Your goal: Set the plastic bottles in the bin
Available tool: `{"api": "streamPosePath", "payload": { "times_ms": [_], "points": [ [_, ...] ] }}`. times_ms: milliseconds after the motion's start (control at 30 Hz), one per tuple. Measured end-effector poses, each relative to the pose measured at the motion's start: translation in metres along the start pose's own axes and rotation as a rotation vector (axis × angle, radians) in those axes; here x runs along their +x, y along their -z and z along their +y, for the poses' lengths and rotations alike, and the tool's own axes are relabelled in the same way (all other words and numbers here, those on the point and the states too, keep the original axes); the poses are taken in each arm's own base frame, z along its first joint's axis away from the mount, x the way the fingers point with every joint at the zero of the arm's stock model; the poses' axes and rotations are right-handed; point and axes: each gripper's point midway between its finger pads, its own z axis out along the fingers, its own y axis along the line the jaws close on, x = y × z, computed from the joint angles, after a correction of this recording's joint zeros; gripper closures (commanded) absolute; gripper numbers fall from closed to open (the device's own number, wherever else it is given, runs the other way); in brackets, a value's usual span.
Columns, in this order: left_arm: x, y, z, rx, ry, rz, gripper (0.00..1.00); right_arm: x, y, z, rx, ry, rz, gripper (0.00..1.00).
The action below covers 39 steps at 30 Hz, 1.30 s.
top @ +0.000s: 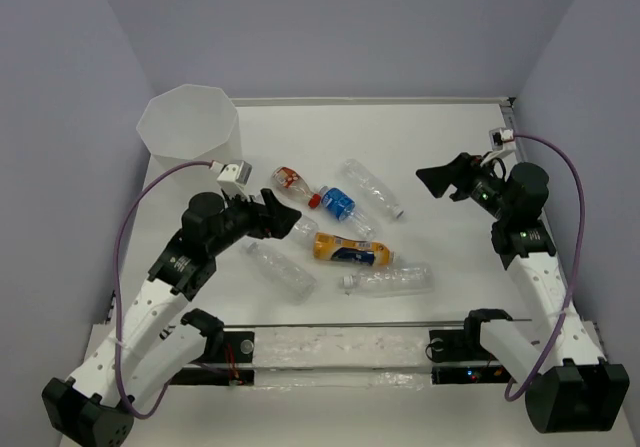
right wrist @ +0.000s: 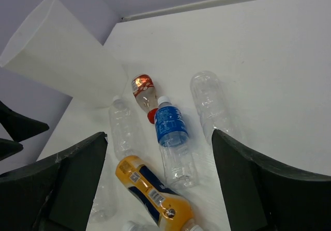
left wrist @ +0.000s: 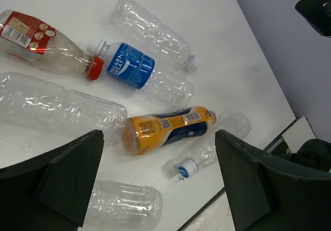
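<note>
The left gripper grabs the nearest clear bottle by its top part beside the cap (top: 264, 257) next, leaving the bottle's base free to enter the bin (top: 190, 127) first.
Several plastic bottles lie in a loose cluster on the white table: a red-labelled one (top: 290, 180), a blue-labelled one (top: 340, 205), an orange one (top: 350, 250) and clear ones (top: 372, 189), (top: 392, 279), (top: 280, 270). The translucent white bin (top: 190, 127) stands upright at the back left, with nothing showing inside. My left gripper (top: 290, 217) is open and empty, hovering over the cluster's left side; in its wrist view (left wrist: 160, 184) the orange bottle (left wrist: 165, 128) lies between the jaws' sightline. My right gripper (top: 437, 182) is open and empty, raised to the right of the bottles, facing them (right wrist: 160, 184).
The bin (right wrist: 62, 55) sits against the left wall near the back corner. Grey walls enclose the table on three sides. A black-and-clear rail (top: 340, 352) runs along the near edge between the arm bases. The left arm's cable (top: 150, 197) arcs beside the bin.
</note>
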Motion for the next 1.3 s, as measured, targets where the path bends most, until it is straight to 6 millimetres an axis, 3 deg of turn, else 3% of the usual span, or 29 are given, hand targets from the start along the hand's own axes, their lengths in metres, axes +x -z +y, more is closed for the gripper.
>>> {"api": "streamPosePath", "payload": {
  "times_ms": [300,500,833,1300],
  "points": [
    [0.011,0.003,0.026,-0.149,0.071,0.030,0.01,0.004,-0.007,-0.005,-0.006,-0.010,0.018,0.12],
    [0.029,0.014,0.058,-0.334,0.163,0.067,0.01,0.013,-0.016,-0.013,-0.011,-0.034,0.042,0.12],
    [0.074,0.023,0.127,-0.730,0.298,0.223,0.01,0.038,-0.021,-0.025,-0.006,-0.073,0.088,0.12],
    [0.125,0.007,0.146,-0.801,0.419,0.342,0.01,0.045,-0.025,-0.015,-0.044,-0.071,0.112,0.12]
  ]
}}
